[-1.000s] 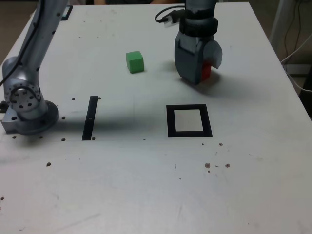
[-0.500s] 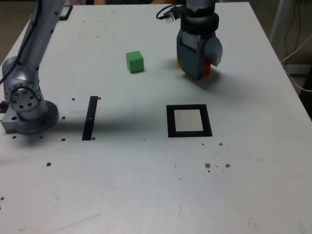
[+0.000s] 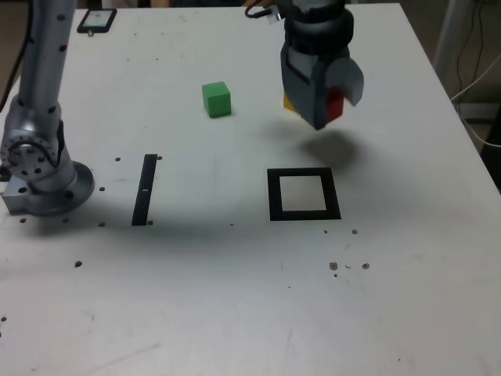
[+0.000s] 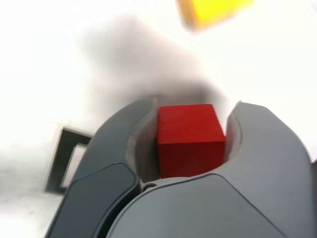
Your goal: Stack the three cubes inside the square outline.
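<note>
The red cube hangs high above the table in the exterior view, so I should keep my gripper closed on it until it reaches the square outline.
My gripper (image 3: 329, 110) is shut on the red cube (image 3: 335, 106), held above the table behind the square outline (image 3: 304, 194). The wrist view shows the red cube (image 4: 190, 139) clamped between the grey fingers (image 4: 262, 144), with the yellow cube (image 4: 213, 11) on the table beyond and a corner of the square outline (image 4: 64, 158) to one side. In the exterior view only a sliver of the yellow cube (image 3: 288, 102) shows behind the gripper. The green cube (image 3: 216, 99) sits alone on the table, to the exterior view's left of the gripper.
A narrow black strip (image 3: 145, 189) lies on the table near the arm's base (image 3: 43, 176) at the exterior view's left. A phone (image 3: 98, 19) rests at the far left corner. Small dark specks dot the white table (image 3: 235, 298).
The gripper has risen from the table with the red cube in it, uncovering part of the yellow cube behind it. The green cube has stayed put.
</note>
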